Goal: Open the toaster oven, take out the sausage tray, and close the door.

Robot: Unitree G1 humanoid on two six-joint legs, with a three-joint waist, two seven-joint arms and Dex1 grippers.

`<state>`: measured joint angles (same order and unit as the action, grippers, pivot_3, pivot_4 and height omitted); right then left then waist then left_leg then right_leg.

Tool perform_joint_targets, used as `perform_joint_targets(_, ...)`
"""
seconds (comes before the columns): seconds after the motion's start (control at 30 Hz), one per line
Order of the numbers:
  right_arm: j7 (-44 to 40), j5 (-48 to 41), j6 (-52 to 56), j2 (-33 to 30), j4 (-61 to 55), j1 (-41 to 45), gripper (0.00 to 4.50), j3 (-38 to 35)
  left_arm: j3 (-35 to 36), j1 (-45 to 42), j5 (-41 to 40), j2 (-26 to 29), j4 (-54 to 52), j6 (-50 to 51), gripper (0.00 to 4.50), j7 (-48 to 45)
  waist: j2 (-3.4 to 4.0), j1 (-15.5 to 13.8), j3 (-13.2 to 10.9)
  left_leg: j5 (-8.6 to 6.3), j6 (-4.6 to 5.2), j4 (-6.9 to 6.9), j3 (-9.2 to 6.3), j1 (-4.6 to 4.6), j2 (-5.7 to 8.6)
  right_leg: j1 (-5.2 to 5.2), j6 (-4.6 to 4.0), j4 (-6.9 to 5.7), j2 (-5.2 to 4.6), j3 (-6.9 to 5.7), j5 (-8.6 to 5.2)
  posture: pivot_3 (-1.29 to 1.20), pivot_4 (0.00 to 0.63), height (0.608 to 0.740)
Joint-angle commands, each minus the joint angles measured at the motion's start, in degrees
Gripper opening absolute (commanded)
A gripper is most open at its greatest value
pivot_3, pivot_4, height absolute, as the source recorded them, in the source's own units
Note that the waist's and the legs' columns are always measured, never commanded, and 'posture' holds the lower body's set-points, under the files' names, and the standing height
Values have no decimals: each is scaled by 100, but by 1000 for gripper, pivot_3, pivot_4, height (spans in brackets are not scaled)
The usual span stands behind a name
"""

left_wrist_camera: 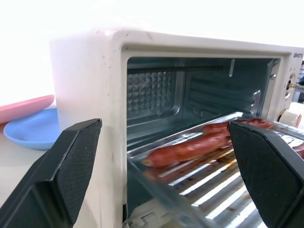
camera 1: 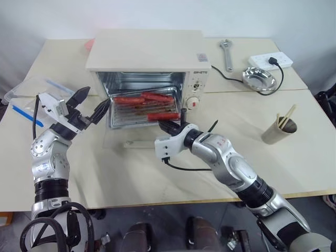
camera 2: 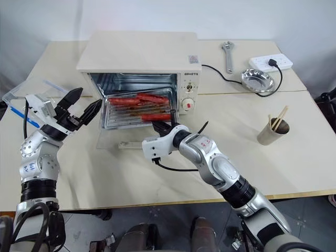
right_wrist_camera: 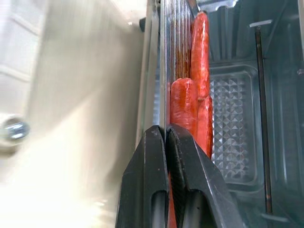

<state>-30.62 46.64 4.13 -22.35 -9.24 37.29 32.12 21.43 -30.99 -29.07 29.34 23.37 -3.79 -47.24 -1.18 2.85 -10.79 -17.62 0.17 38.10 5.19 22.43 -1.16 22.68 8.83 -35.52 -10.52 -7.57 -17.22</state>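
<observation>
My left gripper should next take hold of the tray (camera 1: 142, 107) by its free short-side rim (camera 1: 109, 114). The loose sausages on the tray could roll off if the tray tips.
The cream-white toaster oven (camera 1: 147, 50) stands open at the back of the table. Its glass door (camera 1: 118, 135) lies flat in front of it, with the bar handle (camera 1: 137, 143) nearest me. The silvery sausage tray (camera 1: 142, 107) sticks partway out of the oven mouth and carries several red sausages (right_wrist_camera: 199, 57). My right gripper (camera 1: 170, 126) is shut on the tray's front rim (right_wrist_camera: 161, 71) near its right corner. My left gripper (camera 2: 88, 97) is open, hovering at the oven's left front corner, just left of the tray and apart from it.
Right of the oven lie a wrench (camera 1: 227, 52), a round steel dish (camera 1: 258, 79) and a white power strip (camera 1: 270, 60) with the black cord. A cup of chopsticks (camera 1: 279, 128) stands at the right. A clear plastic box (camera 1: 26, 105) sits at the left edge. Pink and blue plates (left_wrist_camera: 28, 123) lie behind the oven.
</observation>
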Motion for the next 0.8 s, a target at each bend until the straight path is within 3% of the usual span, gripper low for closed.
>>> perform_joint_targets(0.03,3,43,-136,-35,-557,-74,30,-230,72,-143,-50,132,-17,-67,4500,-102,-1,8,0,0,0,1,2,-1,0,0,0,-1,0,1,0,0,150,740)
perform_joint_targets(0.4,-343,-330,-393,-235,-886,-441,30,-486,169,27,-186,384,-203,327,4500,-244,-2,2,1,0,0,4,1,-2,-1,-3,0,-2,1,0,0,0,150,740)
perform_joint_targets(0.57,-413,-895,-725,-378,-1030,-499,30,-825,437,867,-1136,943,-1451,2671,4500,109,-6,43,-2,0,0,0,-1,-5,-5,-3,0,-1,2,3,0,0,150,740)
perform_joint_targets(0.8,-375,-1354,-1495,-658,-910,-501,30,-1052,1013,1681,-2976,1155,-2676,5184,4500,678,-10,-42,-4,0,0,6,-29,-12,-8,-14,0,-2,1,7,0,0,150,740)
